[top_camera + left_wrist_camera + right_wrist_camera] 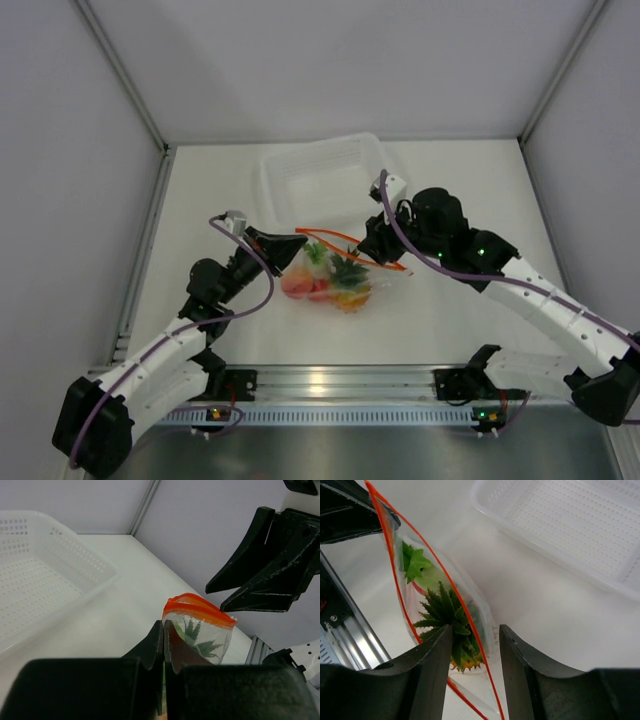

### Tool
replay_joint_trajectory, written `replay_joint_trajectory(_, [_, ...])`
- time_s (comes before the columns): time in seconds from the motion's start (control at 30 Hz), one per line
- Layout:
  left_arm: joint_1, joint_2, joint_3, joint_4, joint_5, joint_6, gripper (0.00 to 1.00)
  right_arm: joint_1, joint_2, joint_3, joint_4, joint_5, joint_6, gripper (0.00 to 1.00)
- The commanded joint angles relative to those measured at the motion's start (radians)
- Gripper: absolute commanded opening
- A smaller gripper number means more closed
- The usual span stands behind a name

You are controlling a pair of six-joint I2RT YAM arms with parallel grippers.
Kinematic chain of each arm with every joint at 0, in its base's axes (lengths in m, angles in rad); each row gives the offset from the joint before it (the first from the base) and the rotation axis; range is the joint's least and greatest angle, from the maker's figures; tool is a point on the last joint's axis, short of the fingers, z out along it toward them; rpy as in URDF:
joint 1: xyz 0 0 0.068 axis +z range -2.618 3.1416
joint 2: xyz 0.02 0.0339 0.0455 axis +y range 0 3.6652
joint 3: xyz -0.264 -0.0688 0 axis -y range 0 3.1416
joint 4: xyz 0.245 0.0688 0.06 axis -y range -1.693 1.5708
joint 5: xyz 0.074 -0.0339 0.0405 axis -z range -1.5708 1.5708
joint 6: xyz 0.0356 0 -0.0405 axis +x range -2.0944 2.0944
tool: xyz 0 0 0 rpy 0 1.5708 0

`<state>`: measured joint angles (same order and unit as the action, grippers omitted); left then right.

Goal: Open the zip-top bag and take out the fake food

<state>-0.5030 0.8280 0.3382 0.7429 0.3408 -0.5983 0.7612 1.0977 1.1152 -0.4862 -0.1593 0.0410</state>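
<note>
My right gripper grabs only the tray-side zip strip (357, 241) of the zip-top bag's opening next, to keep the opening open and remove the fake food.
The zip-top bag (335, 272) lies mid-table with its red-orange zip strip (352, 243) lifted and its mouth spread. Inside are the orange pineapple with green leaves (350, 285) and peach and red fruits (303, 286). My left gripper (300, 243) is shut on the bag's left edge; in the left wrist view the jaws (164, 630) pinch the plastic just below the strip (197, 606). My right gripper (372, 248) is open at the bag's right end. In the right wrist view (475, 635) one side of the strip (470, 625) runs between the fingers, above the pineapple (451, 614).
A rigid clear perforated tray (270, 185) stands behind the bag, and also shows in the left wrist view (40, 570) and the right wrist view (580, 525). A metal rail (330, 385) runs along the near edge. White walls enclose the table.
</note>
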Motion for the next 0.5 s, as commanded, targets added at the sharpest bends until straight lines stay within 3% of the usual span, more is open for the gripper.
replay_joint_trajectory(0.0, [0.004,0.006,0.031,0.082,0.050,0.018,0.00,-0.023,0.017,0.052,0.072,0.050,-0.013,0.43])
replay_joint_trajectory(0.17, [0.003,0.029,0.050,0.092,0.059,0.015,0.00,-0.026,0.086,0.064,0.034,-0.046,-0.029,0.43])
replay_joint_trajectory(0.3, [0.004,0.074,0.100,0.105,0.095,0.006,0.00,-0.026,0.103,0.043,0.038,-0.137,-0.032,0.35])
replay_joint_trajectory(0.47, [0.004,0.154,0.159,0.121,0.112,-0.017,0.00,-0.026,0.082,0.055,-0.011,-0.096,-0.026,0.05])
